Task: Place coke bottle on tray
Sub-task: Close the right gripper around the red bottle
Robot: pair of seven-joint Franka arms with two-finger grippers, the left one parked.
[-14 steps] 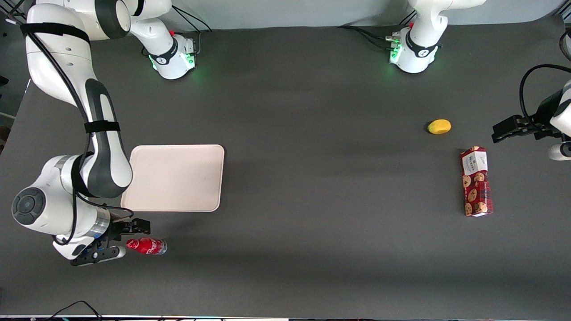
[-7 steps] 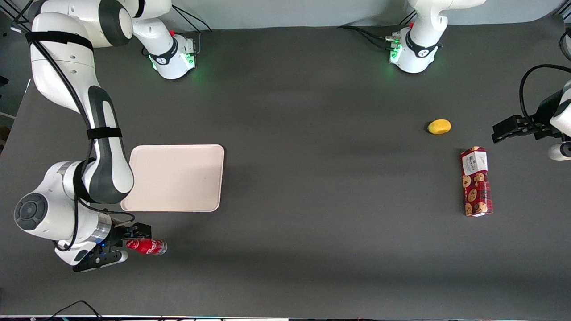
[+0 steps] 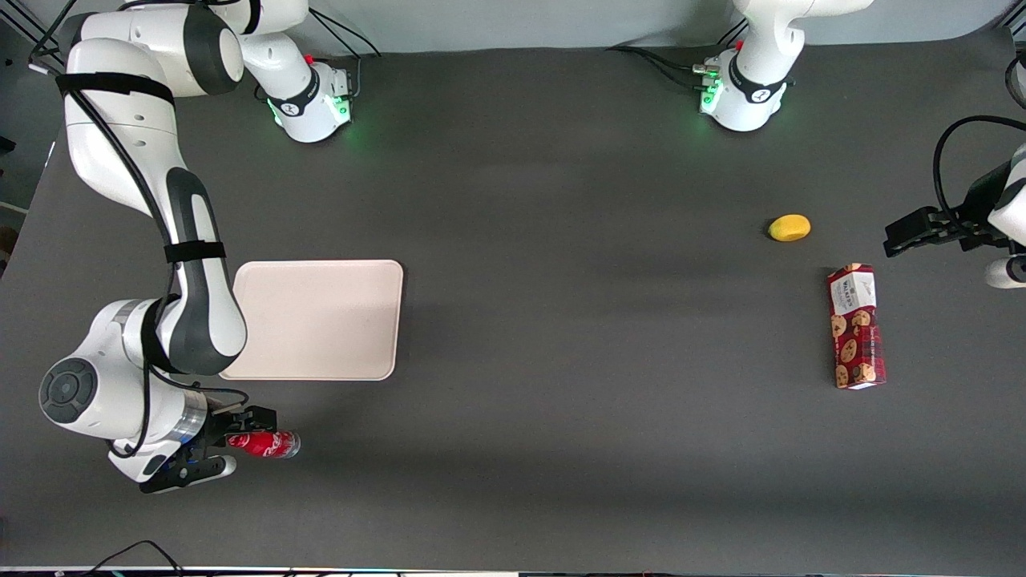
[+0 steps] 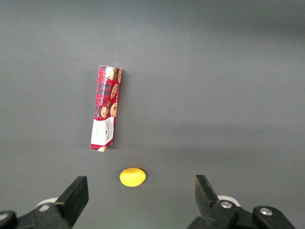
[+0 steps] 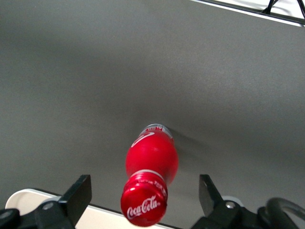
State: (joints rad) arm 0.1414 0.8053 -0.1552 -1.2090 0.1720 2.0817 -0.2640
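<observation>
To set the small red coke bottle on the tray (image 3: 317,319), my right gripper should next grab it by its cap end (image 3: 236,441).
The coke bottle (image 3: 266,443), small and red with a silvery base, stands upright on the dark table, nearer to the front camera than the tray (image 3: 317,319). The cream-white tray lies flat beside the working arm's forearm. My right gripper (image 3: 240,441) is open well above the table, its two fingers spread over the bottle's capped end without touching it. In the right wrist view the red cap (image 5: 144,205) with its white script sits between the dark fingers (image 5: 78,194), and the gripper (image 5: 144,196) is wide open above it. A strip of the tray's rim (image 5: 102,214) shows there too.
A yellow lemon-like fruit (image 3: 789,227) and a red cookie box (image 3: 856,326) lie toward the parked arm's end of the table; both show in the left wrist view, fruit (image 4: 132,177) and box (image 4: 106,108). The table's front edge (image 3: 513,570) runs close to the bottle.
My right gripper has moved slightly down and across toward the bottle, its open fingers still above the capped end. The bottle has not moved.
</observation>
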